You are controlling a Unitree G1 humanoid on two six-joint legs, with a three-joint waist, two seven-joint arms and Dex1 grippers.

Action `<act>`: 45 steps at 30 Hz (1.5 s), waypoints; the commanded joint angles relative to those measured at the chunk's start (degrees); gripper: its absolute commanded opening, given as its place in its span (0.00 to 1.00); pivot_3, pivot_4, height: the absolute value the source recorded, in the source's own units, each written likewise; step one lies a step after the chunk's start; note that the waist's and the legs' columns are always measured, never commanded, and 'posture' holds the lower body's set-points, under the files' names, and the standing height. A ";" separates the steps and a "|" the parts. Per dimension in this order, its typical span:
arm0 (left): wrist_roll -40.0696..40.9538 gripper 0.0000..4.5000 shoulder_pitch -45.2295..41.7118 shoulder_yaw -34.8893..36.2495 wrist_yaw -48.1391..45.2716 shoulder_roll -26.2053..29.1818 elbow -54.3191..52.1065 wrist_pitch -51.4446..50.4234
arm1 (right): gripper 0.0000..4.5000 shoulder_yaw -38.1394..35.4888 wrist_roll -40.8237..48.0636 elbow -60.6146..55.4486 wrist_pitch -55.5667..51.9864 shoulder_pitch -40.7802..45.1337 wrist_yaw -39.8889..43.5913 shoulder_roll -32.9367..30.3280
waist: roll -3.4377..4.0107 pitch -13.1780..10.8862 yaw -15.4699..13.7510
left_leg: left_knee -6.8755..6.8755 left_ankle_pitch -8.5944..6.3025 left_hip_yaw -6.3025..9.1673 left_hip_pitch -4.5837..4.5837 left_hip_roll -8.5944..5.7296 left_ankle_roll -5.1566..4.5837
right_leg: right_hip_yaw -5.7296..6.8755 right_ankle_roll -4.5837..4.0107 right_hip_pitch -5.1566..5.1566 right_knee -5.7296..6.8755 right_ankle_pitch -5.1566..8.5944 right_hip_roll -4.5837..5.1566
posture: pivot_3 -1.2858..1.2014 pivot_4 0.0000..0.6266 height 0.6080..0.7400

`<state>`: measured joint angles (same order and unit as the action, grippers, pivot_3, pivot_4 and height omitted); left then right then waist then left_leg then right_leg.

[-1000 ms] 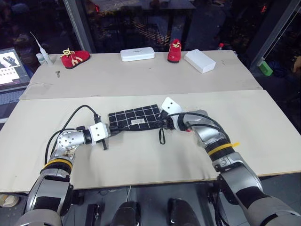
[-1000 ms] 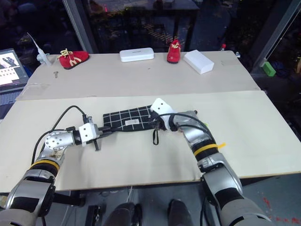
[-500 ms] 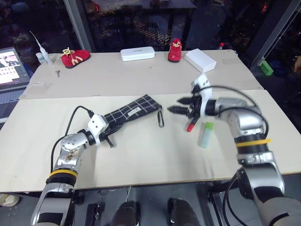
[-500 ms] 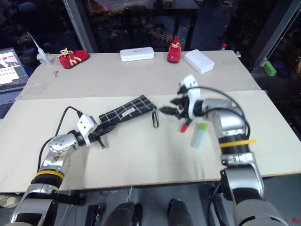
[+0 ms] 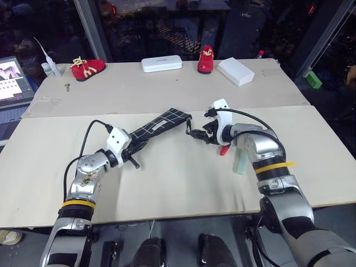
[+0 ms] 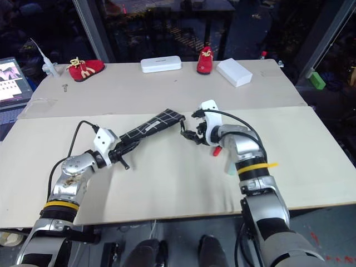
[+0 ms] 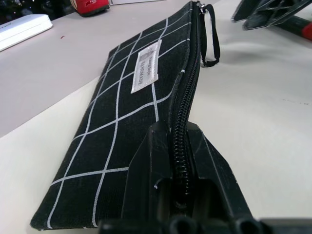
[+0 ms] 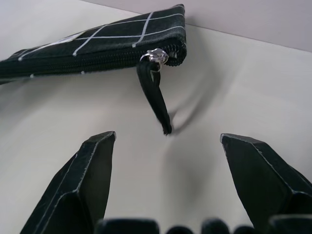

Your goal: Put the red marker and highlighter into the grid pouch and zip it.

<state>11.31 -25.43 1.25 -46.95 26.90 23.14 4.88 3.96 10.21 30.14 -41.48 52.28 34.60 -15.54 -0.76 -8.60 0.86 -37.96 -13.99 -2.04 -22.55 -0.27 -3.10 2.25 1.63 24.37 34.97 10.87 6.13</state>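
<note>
The robot should next use its right gripper to grab the zipper pull and open the grid pouch (image 5: 161, 124), so that the red marker (image 5: 224, 150) can go into it.
The grid pouch (image 5: 161, 124) lies slanted on the near board, and its zipper pull (image 8: 157, 56) and black strap (image 8: 155, 97) are at the far right end. My left gripper (image 5: 135, 146) is shut on the pouch's near left end, clamping the zipper edge (image 7: 181, 127). My right gripper (image 5: 195, 135) is open, just right of the strap and not touching it. The red marker (image 5: 225, 149) and the highlighter (image 5: 241, 162) lie on the board beside my right forearm, outside the pouch.
On the far board stand a white hard case (image 5: 161, 63), a white box (image 5: 236, 71) and two red shoes (image 5: 88, 68) (image 5: 206, 60). A small bottle (image 5: 50, 68) and a laptop (image 5: 11, 80) are at the far left. A seam runs between the two boards.
The right gripper let go of the pouch's strap end, opened and swung right, then came back toward the strap. The pouch's strap end swung away from me. Marker and highlighter are now uncovered.
</note>
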 commanded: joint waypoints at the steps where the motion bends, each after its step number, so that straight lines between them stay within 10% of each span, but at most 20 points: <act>1: 0.41 0.00 0.58 0.22 0.46 -0.39 -3.39 -0.44 | 0.85 -1.23 -0.73 5.53 4.81 3.75 -1.75 1.67 | 0.00 0.00 0.07 | 0.00 0.00 -0.01 0.00 0.00 0.00 | -0.01 0.00 0.00 0.00 0.00 0.00 | 0.52 0.24 1.00; 11: 0.67 0.00 1.95 0.49 1.19 -1.50 -5.01 -1.56 | 0.85 -2.94 -1.24 17.07 11.75 8.66 -3.79 3.87 | 0.01 -0.01 0.19 | 0.01 0.00 -0.01 0.00 0.02 0.00 | -0.01 -0.01 0.01 0.00 0.00 0.00 | 0.52 0.24 1.00; 23: 0.82 0.00 1.79 0.57 1.94 -2.48 -4.98 -2.03 | 0.02 -0.57 -1.78 12.75 14.10 6.14 4.24 3.63 | 0.02 -0.01 0.27 | 0.00 0.00 -0.01 0.00 0.03 0.00 | -0.02 -0.01 0.01 0.01 -0.01 0.00 | 0.52 0.24 1.00; 45: 0.60 0.00 0.11 0.23 1.54 -4.10 -2.94 -1.85 | 0.02 14.32 -1.74 -10.10 2.83 -2.46 12.10 13.90 | 0.02 -0.01 0.11 | 0.00 0.00 0.00 0.01 0.05 0.01 | 0.00 -0.03 0.03 0.04 -0.02 -0.02 | 0.52 0.24 1.00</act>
<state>11.35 -23.96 1.28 -45.43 23.04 21.04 2.56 17.69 7.91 22.81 -38.15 49.02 46.62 -2.69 -0.74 -8.61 0.97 -37.96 -13.98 -2.04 -22.54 -0.23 -3.08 2.25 1.60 24.41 35.00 10.86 6.11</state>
